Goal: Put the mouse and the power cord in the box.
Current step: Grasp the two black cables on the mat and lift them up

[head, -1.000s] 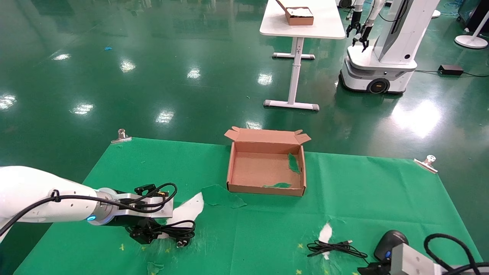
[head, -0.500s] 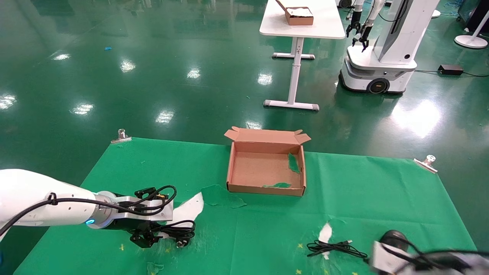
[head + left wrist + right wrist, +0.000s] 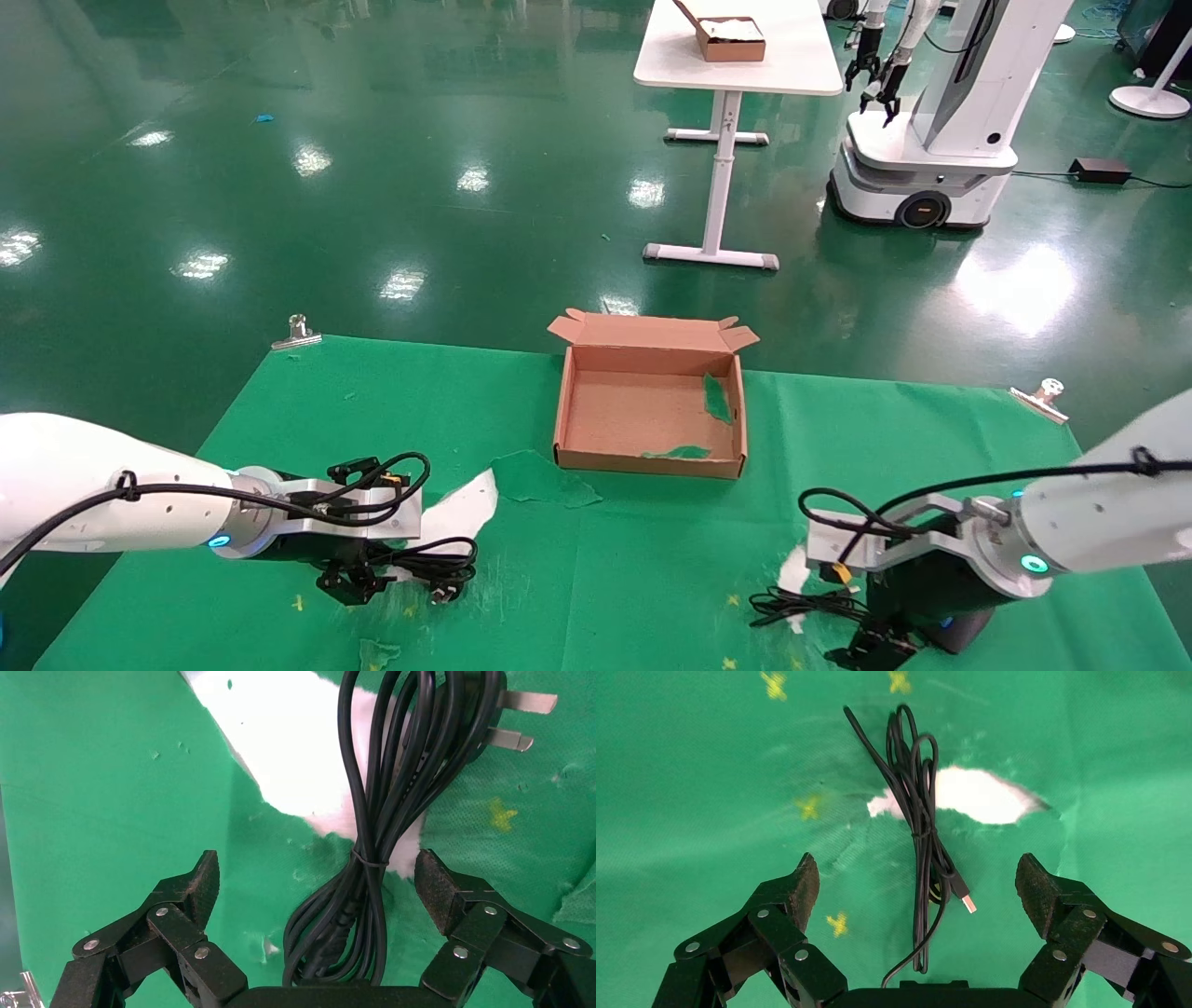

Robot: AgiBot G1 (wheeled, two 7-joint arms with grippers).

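My right gripper grabs the mouse's thin black cable by the bundled loops next, which lets me get the mouse into the box (image 3: 647, 461).
The power cord (image 3: 438, 563) lies coiled on the green cloth at the front left, and its pronged plug (image 3: 516, 720) points to the right in the left wrist view. My left gripper (image 3: 358, 582) is low over it and open. In the left wrist view the cord (image 3: 383, 811) runs between the spread fingertips of the left gripper (image 3: 316, 871). My right gripper (image 3: 875, 643) hangs open at the front right over the mouse's thin cable (image 3: 805, 606). That cable (image 3: 921, 825) and its USB plug (image 3: 966, 901) lie between the fingers of the right gripper (image 3: 916, 881). My right wrist covers the mouse. The box (image 3: 647, 461) stands open mid-table.
Torn white patches (image 3: 461, 513) and a loose green flap (image 3: 535, 480) mark the cloth in front of the box. Metal clips (image 3: 296, 331) (image 3: 1041, 393) hold the far corners. Beyond stand a white table (image 3: 736, 47) and another robot (image 3: 931, 140).
My right arm has swung in from the bottom right corner and now covers the mouse, with its gripper over the thin cable. The left gripper sank slightly onto the cord, then stayed still.
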